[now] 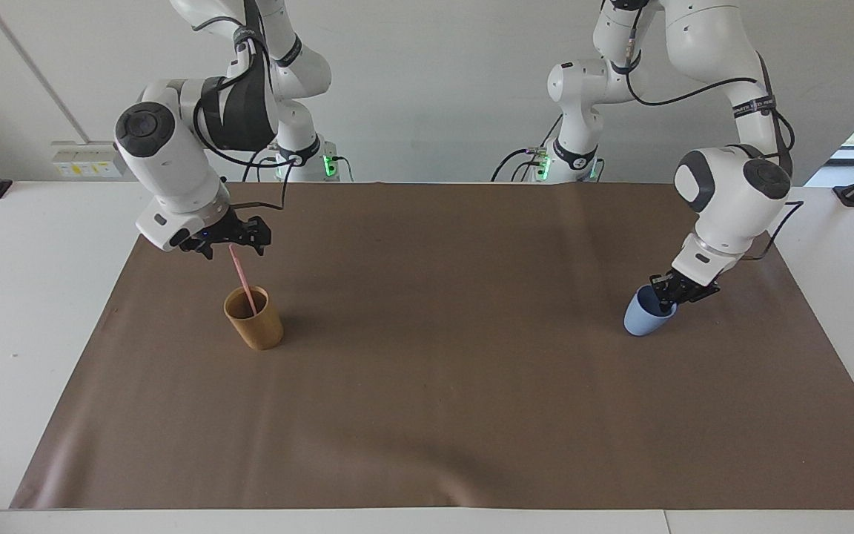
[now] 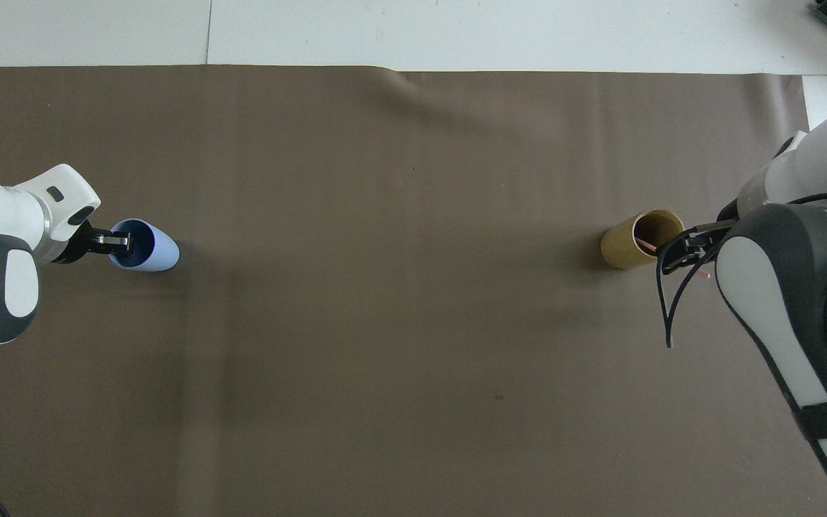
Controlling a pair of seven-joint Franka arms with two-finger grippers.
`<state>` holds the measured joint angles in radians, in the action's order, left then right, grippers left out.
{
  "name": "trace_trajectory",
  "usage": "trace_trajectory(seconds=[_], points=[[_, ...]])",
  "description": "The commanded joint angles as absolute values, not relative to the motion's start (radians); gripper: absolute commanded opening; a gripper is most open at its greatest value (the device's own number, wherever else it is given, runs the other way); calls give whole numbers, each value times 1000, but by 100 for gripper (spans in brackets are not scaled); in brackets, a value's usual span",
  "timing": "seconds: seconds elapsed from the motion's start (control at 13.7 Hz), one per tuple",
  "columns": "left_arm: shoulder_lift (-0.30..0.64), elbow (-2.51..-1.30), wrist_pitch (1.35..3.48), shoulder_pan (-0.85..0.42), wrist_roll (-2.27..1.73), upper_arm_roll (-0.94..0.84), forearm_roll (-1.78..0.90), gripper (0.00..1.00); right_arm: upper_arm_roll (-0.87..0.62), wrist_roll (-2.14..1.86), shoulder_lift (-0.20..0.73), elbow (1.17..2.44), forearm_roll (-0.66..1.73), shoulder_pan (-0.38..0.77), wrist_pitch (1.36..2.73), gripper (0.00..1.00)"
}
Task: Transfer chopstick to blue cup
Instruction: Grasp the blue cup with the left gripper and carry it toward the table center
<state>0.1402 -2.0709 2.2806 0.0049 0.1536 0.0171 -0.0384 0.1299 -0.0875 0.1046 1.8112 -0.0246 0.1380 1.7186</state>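
The pale pink chopstick needs transferring by its protruding top end (image 2: 703, 273), so my right gripper will grab there next; the tan-brown cup's side surrounds its lower part.
The pale pink chopstick (image 1: 244, 285) stands tilted in the tan-brown cup (image 1: 255, 328) toward the right arm's end of the table. My right gripper (image 1: 230, 243) hangs open over that cup, a finger on either side of the chopstick's top end. In the overhead view the tan-brown cup (image 2: 625, 248) lies beside the right gripper (image 2: 690, 251). The blue cup (image 1: 646, 317) stands toward the left arm's end. My left gripper (image 1: 672, 291) is shut on its rim, one finger inside and one outside. The overhead view shows the left gripper (image 2: 120, 242) at the rim of the blue cup (image 2: 159, 251).
A brown mat (image 1: 427, 386) covers most of the white table and both cups stand on it. A black cable loop (image 2: 668, 316) hangs from the right wrist beside the tan-brown cup.
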Motion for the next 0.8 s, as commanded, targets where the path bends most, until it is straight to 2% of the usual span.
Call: trace_trajectory(seconds=[0.0,0.22,0.36,0.51,0.73], points=[[115,-2074,2255,-9,161,17,-51,0,124,-126,72,1885,-25,117,1773,75],[54,-2043,2139,-63,129,9,-49,0,124,-140,72,1885,-25,115,1772,39],[51,-2040,2134,-132,54,8,-40,0,124,-137,74,1885,-25,115,1772,23],[49,-2042,2131,-211,2,8,-38,0,124,-135,74,1884,-25,115,1769,2],[63,-2039,2134,-352,-188,6,-37,0,124,-127,81,1870,-23,117,1760,0]])
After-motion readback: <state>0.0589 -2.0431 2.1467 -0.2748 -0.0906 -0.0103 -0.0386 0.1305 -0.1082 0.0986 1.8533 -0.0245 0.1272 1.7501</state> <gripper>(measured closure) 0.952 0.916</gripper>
